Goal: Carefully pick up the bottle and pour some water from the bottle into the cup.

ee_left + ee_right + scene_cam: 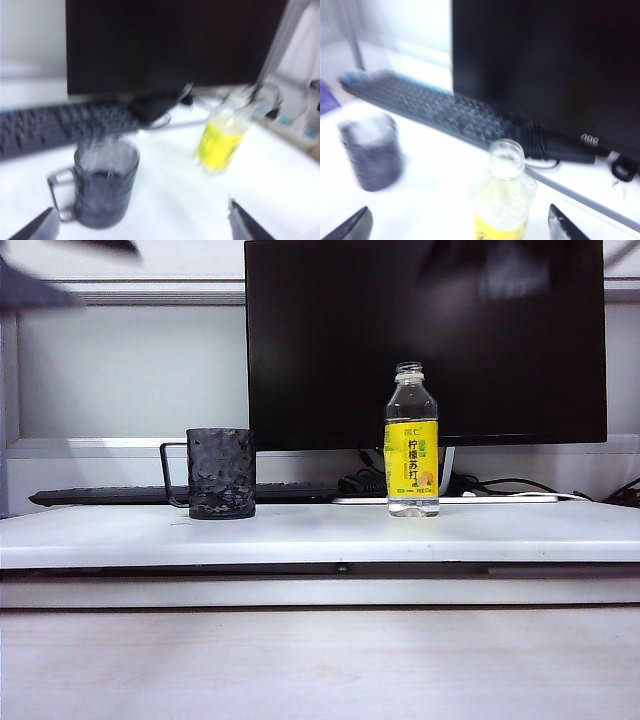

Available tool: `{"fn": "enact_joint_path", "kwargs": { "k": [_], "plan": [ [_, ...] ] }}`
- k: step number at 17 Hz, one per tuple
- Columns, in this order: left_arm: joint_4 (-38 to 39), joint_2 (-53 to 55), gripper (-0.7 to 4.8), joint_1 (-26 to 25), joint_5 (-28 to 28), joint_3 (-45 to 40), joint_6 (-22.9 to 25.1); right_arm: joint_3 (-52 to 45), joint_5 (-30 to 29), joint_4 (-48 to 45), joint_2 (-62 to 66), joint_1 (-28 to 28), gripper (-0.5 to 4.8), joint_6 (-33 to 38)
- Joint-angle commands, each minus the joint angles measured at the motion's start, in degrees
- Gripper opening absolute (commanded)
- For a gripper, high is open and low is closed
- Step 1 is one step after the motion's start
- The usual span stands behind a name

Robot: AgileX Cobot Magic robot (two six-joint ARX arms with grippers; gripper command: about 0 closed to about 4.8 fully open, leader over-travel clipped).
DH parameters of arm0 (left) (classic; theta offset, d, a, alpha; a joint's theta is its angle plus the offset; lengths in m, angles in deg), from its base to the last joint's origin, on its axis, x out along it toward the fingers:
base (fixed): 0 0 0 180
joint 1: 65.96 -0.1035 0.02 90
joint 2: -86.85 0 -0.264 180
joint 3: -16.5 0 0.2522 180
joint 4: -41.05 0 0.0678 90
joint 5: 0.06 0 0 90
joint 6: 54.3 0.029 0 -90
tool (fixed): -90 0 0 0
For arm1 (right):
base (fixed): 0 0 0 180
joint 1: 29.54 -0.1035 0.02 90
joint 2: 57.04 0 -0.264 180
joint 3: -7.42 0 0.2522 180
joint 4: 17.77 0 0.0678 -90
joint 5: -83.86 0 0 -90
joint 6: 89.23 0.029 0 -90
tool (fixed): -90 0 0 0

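Note:
I will next grab the bottle with my right gripper by its yellow-labeled body [411, 460], so the clear bottle's opening [409, 367] stays free to pour water into the cup.
The bottle [412, 440], clear and uncapped with a yellow label, stands upright on the white shelf [320, 535], right of middle. The dark hammered cup [221, 473] stands to its left, its wire handle pointing left. My left gripper [141, 207] is open above the shelf, with the cup [105, 182] just ahead between its fingertips [42, 227] and the bottle [220, 142] further off. My right gripper [460, 207] is open too. The bottle [505, 197] stands ahead, beyond its fingertips, untouched, and the cup [372, 152] is off to one side. The water level is hard to read.
A black monitor [425, 340] stands right behind the bottle and cup, with a dark keyboard [180, 494] and cables [520, 485] at its foot. Blurred arm shapes [60, 280] hang at the top of the exterior view. A lower wooden desk [320, 670] lies in front.

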Motion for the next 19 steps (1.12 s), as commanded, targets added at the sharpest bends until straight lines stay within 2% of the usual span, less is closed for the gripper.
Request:
{"fn": "enact_joint_path", "kwargs": {
  "k": [1, 3, 8, 10, 11, 19],
  "plan": [
    [-8.9, 7.6, 4.79, 2.5, 0.9, 0.3, 0.5, 0.3, 0.5, -7.5, 8.7, 0.1, 4.79, -0.5],
    [-12.7, 11.5, 4.79, 3.0, 1.7, 0.3, 0.5, 0.3, 0.6, -9.9, 14.8, 0.1, 4.79, -0.5],
    [-12.9, 11.9, 4.79, 3.5, 2.1, 0.3, 2.1, 0.3, 1.6, -15.9, 21.5, 0.1, 4.79, -1.4],
    [-12.5, 12.7, 4.79, 3.5, 2.1, 0.3, 3.4, 1.3, 2.0, -16.4, 22.9, 0.1, 4.79, -1.4],
    [-12.5, 14.0, 4.79, 3.5, 2.1, 0.3, 4.0, 2.4, 4.2, -16.4, 24.1, 0.1, 4.79, -1.4],
    [-12.5, 16.9, 4.79, 4.3, 1.6, 0.3, 3.9, 8.8, 4.3, -15.8, 32.6, 0.1, 4.79, -1.7]
  ]
}}
